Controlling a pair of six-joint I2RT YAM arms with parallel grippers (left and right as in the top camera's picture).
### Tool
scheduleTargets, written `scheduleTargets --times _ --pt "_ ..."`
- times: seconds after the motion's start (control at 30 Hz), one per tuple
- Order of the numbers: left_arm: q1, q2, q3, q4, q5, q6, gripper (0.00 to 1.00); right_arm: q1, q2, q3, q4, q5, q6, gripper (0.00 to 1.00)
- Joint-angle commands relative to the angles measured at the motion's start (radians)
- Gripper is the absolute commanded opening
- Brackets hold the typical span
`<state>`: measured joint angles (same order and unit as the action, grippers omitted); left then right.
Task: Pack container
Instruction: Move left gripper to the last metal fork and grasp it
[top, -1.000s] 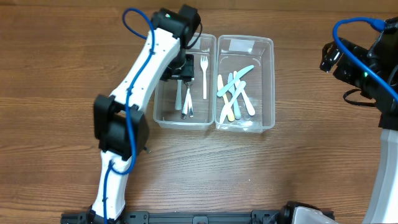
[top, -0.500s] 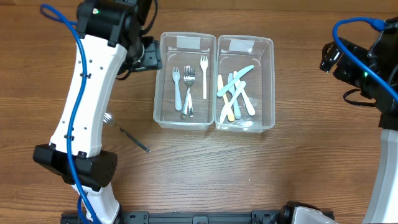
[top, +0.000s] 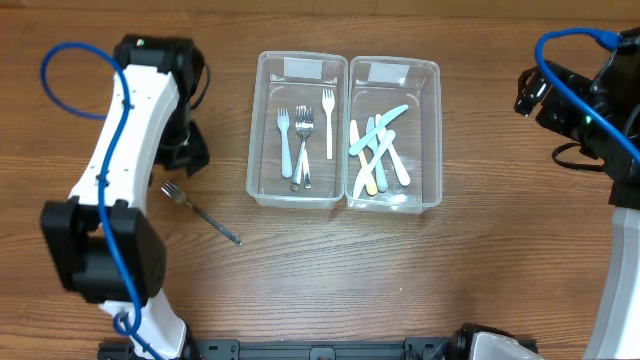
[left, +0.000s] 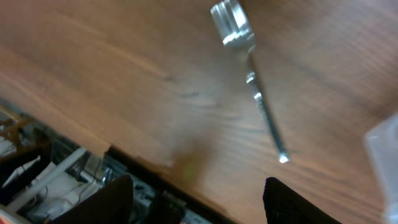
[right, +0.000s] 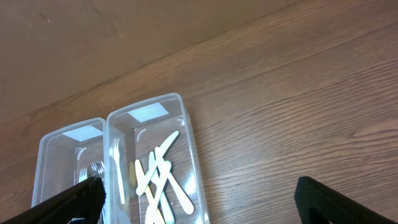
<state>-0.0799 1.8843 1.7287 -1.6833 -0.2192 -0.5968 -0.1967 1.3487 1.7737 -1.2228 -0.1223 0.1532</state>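
I need to pick up the metal fork (top: 200, 211) across its narrow handle with my left gripper next, with its tines pointing away. Then it can be packed lengthwise among the forks.
Two clear plastic containers stand side by side. The left container (top: 262, 120) holds several forks (top: 303, 140). The right container (top: 433, 130) holds several pastel plastic knives (top: 378, 150). A metal fork (top: 200, 211) lies loose on the table left of the containers; it also shows in the left wrist view (left: 252, 81). My left gripper (top: 188, 150) hovers just above the fork's head, open and empty (left: 196, 202). My right gripper (top: 530, 95) is far right, open and empty (right: 199, 193), looking toward both containers (right: 149, 155).
The wooden table's front edge (left: 81, 134) shows in the left wrist view. Blue cables loop off both arms. The left arm's body stands at the table's left side (top: 110, 270).
My left arm has swung out of the left container and leftward over the table, then lowered toward the loose fork. The right arm has not moved.
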Motion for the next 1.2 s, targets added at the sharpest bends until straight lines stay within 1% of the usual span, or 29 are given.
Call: scheduleTargets --times 0.0,0.07,0.1,0.13,0.17,0.23,0.27,0.33,0.4,0.5,0.6,0.67,0.77,0.93,1.17 --pt "0.01 -0.237 -0.084 -0.006 -0.031 -0.01 0.69 -0.002 -0.003 0.006 0.005 0.014 0.003 1.0" --pt "0.009 -0.341 -0.126 0.017 -0.031 -0.015 0.76 -0.002 -0.003 0.006 0.005 0.014 0.003 1.0" --pt "0.009 -0.429 -0.175 0.064 -0.026 -0.055 0.92 -0.002 -0.003 0.006 0.005 0.014 0.003 1.0" --pt "0.01 -0.472 -0.207 0.099 -0.024 -0.079 0.98 -0.002 -0.003 0.006 0.005 0.014 0.003 1.0" --pt "0.011 -0.524 -0.254 0.15 -0.025 -0.115 1.0 -0.002 -0.003 0.006 0.005 0.014 0.003 1.0" --pt "0.016 -0.575 -0.326 0.211 -0.023 -0.191 1.0 -0.002 -0.003 0.006 0.005 0.014 0.003 1.0" --pt "0.022 -0.595 -0.379 0.243 -0.016 -0.256 1.0 -0.002 -0.003 0.006 0.005 0.014 0.003 1.0" --pt "0.032 -0.599 -0.462 0.294 0.011 -0.318 1.0 -0.002 -0.003 0.006 0.005 0.014 0.003 1.0" --pt "0.042 -0.578 -0.544 0.367 0.072 -0.328 1.0 -0.002 -0.003 0.006 0.005 0.014 0.003 1.0" --pt "0.048 -0.527 -0.611 0.461 0.168 -0.327 0.95 -0.002 -0.003 0.006 0.005 0.014 0.003 1.0" --pt "0.048 -0.469 -0.617 0.521 0.187 -0.33 0.93 -0.002 -0.003 0.006 0.005 0.014 0.003 1.0" --pt "0.048 -0.43 -0.617 0.545 0.208 -0.37 0.91 -0.002 -0.003 0.006 0.005 0.014 0.003 1.0" --pt "0.048 -0.364 -0.617 0.582 0.276 -0.407 0.89 -0.002 -0.003 0.006 0.005 0.014 0.003 1.0" --pt "0.048 -0.266 -0.617 0.608 0.283 -0.484 0.87 -0.002 -0.003 0.006 0.005 0.014 0.003 1.0" --pt "0.047 -0.134 -0.617 0.619 0.283 -0.533 0.83 -0.002 -0.003 0.006 0.005 0.014 0.003 1.0"
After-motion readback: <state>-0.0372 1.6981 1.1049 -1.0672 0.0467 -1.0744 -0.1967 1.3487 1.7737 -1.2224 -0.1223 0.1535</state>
